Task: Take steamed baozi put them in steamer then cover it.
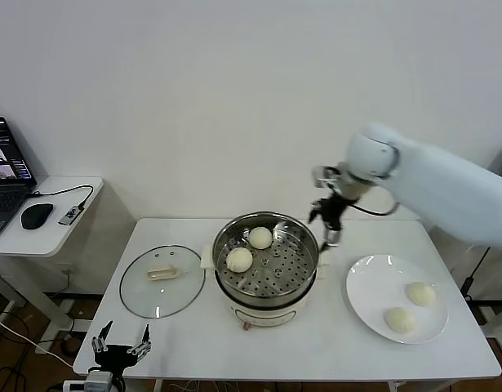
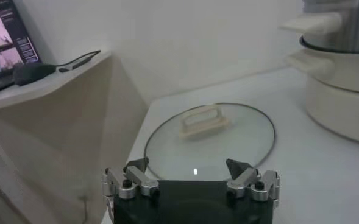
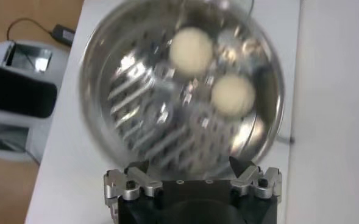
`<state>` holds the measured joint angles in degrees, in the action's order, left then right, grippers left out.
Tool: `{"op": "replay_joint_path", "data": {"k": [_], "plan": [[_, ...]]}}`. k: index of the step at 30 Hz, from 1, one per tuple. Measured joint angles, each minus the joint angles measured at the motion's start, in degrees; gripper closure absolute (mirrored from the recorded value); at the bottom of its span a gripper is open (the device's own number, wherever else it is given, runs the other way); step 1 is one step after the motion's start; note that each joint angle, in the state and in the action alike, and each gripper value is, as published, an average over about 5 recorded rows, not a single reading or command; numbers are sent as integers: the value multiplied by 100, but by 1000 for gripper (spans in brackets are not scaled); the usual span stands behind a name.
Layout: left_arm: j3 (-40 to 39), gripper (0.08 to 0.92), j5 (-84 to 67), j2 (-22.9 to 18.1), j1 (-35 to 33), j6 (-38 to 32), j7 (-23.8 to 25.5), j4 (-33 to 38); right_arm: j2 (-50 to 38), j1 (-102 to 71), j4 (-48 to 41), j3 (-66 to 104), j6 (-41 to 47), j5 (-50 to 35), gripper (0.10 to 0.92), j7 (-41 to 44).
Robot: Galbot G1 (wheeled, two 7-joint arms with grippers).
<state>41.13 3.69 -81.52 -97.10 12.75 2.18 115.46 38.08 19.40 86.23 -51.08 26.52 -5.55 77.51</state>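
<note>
I will next grab the baozi on the white plate by its rounded sides with my right gripper, to add it to the steamer.
The steamer (image 1: 268,221) stands mid-table with two steamed baozi (image 1: 260,238) (image 1: 239,259) on its perforated tray. Two more baozi (image 1: 419,294) (image 1: 399,320) lie on a white plate (image 1: 377,282) to the right. My right gripper (image 1: 328,233) hangs open and empty just above the steamer's right rim. Its wrist view looks down on the tray (image 3: 149,103) and both buns (image 3: 191,50) (image 3: 233,95), with the open gripper (image 3: 188,165) holding nothing. The cover (image 1: 162,280) lies flat on the table left of the steamer. My left gripper (image 1: 120,336) sits low off the table's front-left corner, open (image 2: 187,165), facing the cover (image 2: 209,143).
A side desk at the far left carries a laptop (image 1: 6,175) and a mouse (image 1: 37,216). The wall runs close behind the table. The steamer's white base (image 2: 344,85) shows past the lid in the left wrist view.
</note>
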Motion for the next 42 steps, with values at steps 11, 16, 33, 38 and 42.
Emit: {"op": "replay_joint_path", "data": {"k": [11,16,33,38,42], "plan": [[-4,177,118,-22,-125,3,7,2,-913,-1658,183,1032,-352,925,203,-14],[-17,177,172,-47,-131,4,7,-22,-1036,-2311,41,1404,-506,1313,203,-27],[-8,177,277,-86,-112,16,40,-102,-923,-3283,-549,1858,-842,2161,203,-82],[-12,177,289,-88,-93,22,45,-120,-837,-3425,-683,1935,-866,2244,203,-116],[-24,177,302,-94,-76,23,44,-151,-756,-3485,-773,1959,-868,2283,203,-159]]}}
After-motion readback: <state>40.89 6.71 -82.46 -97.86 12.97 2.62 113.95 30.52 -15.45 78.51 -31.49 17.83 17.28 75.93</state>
